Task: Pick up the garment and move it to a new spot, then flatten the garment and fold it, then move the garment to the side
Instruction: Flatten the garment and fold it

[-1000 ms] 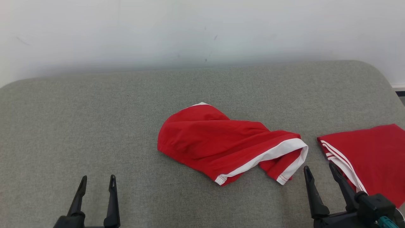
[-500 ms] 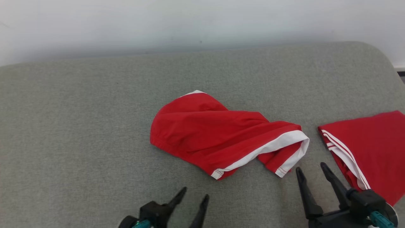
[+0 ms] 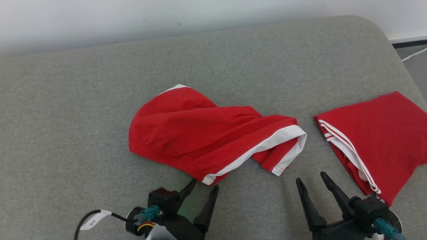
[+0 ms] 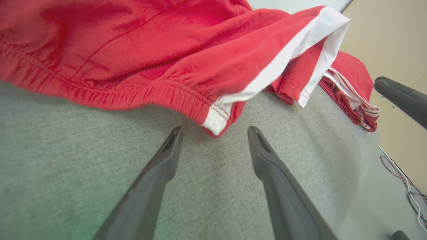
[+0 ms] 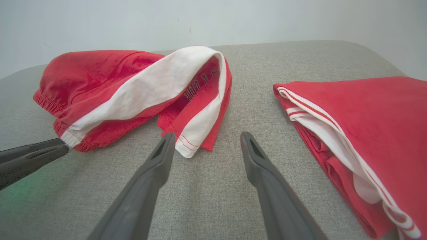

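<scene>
I need to pick up the garment with my left gripper by its white-striped waistband corner (image 3: 208, 179) (image 4: 216, 120), which sticks out as a narrow fold while the rest lies slack.
The garment (image 3: 200, 140), red shorts with a white side stripe, lies crumpled in the middle of the grey cushioned surface (image 3: 66, 116). My left gripper (image 3: 204, 184) stands open just short of its near waistband corner. In the left wrist view that corner of the garment (image 4: 150, 60) sits right at the gap of the open left gripper (image 4: 215, 128), with no finger touching it. My right gripper (image 3: 310, 177) is open and empty, near the garment's white-striped hem. In the right wrist view the right gripper (image 5: 207, 134) points at the garment's (image 5: 110, 83) white-striped hem corner.
A second red garment (image 3: 377, 140), folded, with white stripes, lies at the right, close to my right gripper; the right wrist view shows this folded garment (image 5: 367, 116) too. A pale wall runs behind the surface. Its rounded right edge drops to a floor with cables (image 4: 405, 186).
My left gripper has swung from the lower left to just below the garment's near corner. The head camera has tilted down and shifted. The right gripper has moved down, and the garment lies unmoved.
</scene>
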`<state>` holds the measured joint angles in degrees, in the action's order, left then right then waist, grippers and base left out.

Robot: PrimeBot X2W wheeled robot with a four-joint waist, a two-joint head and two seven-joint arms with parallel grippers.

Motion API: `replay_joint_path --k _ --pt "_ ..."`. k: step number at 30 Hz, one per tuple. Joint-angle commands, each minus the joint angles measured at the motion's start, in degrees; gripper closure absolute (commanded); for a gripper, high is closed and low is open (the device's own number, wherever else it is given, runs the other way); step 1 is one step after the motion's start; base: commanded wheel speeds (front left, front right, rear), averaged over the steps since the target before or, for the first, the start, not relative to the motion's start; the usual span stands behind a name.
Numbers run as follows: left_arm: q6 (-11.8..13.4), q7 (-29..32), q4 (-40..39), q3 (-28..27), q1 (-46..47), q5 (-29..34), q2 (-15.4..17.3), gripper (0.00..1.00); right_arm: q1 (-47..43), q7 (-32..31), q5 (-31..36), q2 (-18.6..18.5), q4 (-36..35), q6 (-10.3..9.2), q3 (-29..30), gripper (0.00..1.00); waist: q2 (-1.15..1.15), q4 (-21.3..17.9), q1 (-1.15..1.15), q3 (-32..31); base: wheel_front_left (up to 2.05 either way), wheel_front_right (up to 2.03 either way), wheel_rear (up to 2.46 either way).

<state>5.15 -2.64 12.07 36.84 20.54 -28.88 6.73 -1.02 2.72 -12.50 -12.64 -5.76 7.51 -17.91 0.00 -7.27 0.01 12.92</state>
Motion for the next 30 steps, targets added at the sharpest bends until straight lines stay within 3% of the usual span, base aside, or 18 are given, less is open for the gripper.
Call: replay_joint_path --k 1,2,3,4,5,6,7,19,20,21,22,23,30 --pt "0.1 -0.4 0.4 -0.3 0.7 0.1 0.0 0.00 0.6 0.3 -0.2 -0.3 0.2 -0.04 -0.2 0.00 0.00 -0.9 -0.01 0.9 0.00 0.00 0.00" --pt "-0.2 -0.9 0.6 -0.6 0.9 -0.4 -0.2 0.00 0.6 0.3 -0.3 -0.4 0.5 -0.04 -0.4 0.00 0.00 -1.0 -0.01 1.1 0.00 0.00 0.00" --pt "-0.2 -1.3 0.8 -0.6 1.2 -0.4 -0.3 0.08 0.8 0.4 -0.5 -0.5 0.8 -0.04 -0.7 0.00 0.00 -1.1 -0.01 1.3 0.00 0.00 0.00" --pt "-0.5 -2.0 1.1 -0.8 1.8 -0.6 -0.5 0.51 1.3 0.2 -0.7 -0.8 1.6 -0.04 -1.2 0.00 0.00 -1.1 -0.01 1.6 0.00 0.00 0.00" --pt "-0.4 -2.3 1.2 -0.8 2.0 -0.6 -0.5 0.61 1.6 0.3 -0.9 -0.9 2.1 -0.04 -1.4 0.00 0.00 -1.1 -0.01 1.8 0.00 0.00 0.00" --pt "-0.5 -2.7 1.3 -0.8 2.3 -0.4 -0.5 0.87 1.9 0.3 -1.3 -0.9 2.6 -0.04 -1.8 0.00 0.00 -1.0 -0.01 2.0 0.00 0.00 0.00" --pt "-0.6 -3.0 1.3 -0.9 2.5 -0.4 -0.6 1.00 2.1 0.4 -1.4 -1.0 3.2 -0.04 -2.1 0.00 0.00 -0.9 -0.01 2.1 0.00 0.00 0.00" --pt "-0.2 -4.1 1.8 0.3 4.2 0.7 -1.0 1.00 9.9 2.8 -4.6 -0.4 14.3 -0.04 -6.4 0.00 0.00 0.9 -0.01 3.3 0.00 0.00 0.00" --pt "-0.1 -4.2 1.8 0.4 4.3 0.8 -1.0 1.00 10.7 3.0 -4.9 -0.1 15.3 -0.04 -6.6 0.31 0.00 1.0 -0.01 3.4 0.00 0.00 0.00" --pt "-0.1 -4.2 1.8 0.5 4.4 0.8 -1.1 1.00 11.3 3.2 -4.9 0.0 16.2 -0.04 -6.7 0.54 0.00 1.2 -0.01 3.5 0.00 0.00 0.00" --pt "-0.1 -4.4 1.7 0.5 4.5 0.9 -1.1 1.00 11.8 3.5 -5.1 0.1 17.1 -0.04 -6.8 0.69 0.00 1.3 -0.01 3.5 0.00 0.00 0.00" --pt "-0.1 -4.6 1.6 0.5 4.6 0.9 -1.0 1.00 12.2 3.7 -5.4 0.2 17.7 -0.04 -6.9 1.00 0.00 1.4 -0.01 3.5 0.00 0.00 0.00" --pt "1.0 -5.7 -0.1 -0.2 4.6 1.2 -0.2 1.00 12.8 5.8 -6.0 -0.9 18.1 -0.04 -5.7 1.00 0.00 1.7 -0.01 3.6 0.00 0.00 0.00"
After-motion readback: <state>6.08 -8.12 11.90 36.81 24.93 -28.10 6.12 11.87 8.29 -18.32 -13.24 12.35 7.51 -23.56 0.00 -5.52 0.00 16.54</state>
